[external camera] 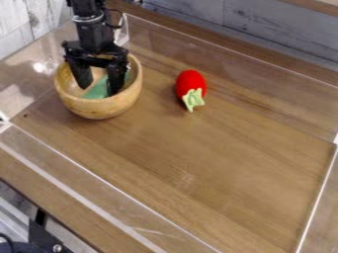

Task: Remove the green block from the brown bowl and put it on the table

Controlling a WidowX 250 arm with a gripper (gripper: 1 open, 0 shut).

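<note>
I will grab the green block near one end [97,87] next, to lift it out of the brown bowl.
The brown bowl [99,103] stands at the back left of the table [199,148]. Inside it lies the green block [97,88], of which only a light-green patch shows between the fingers. My gripper [99,81] points straight down into the bowl, its black fingers [78,79] spread wide on either side of the block. The jaws stand open; I cannot tell whether the fingertips touch the block, since the bowl's rim and the fingers hide its ends.
A small red toy with a green stem [192,87] lies to the right of the bowl. Low clear plastic walls [79,193] edge the tabletop on all sides. Bare wood stretches across the middle and front right.
</note>
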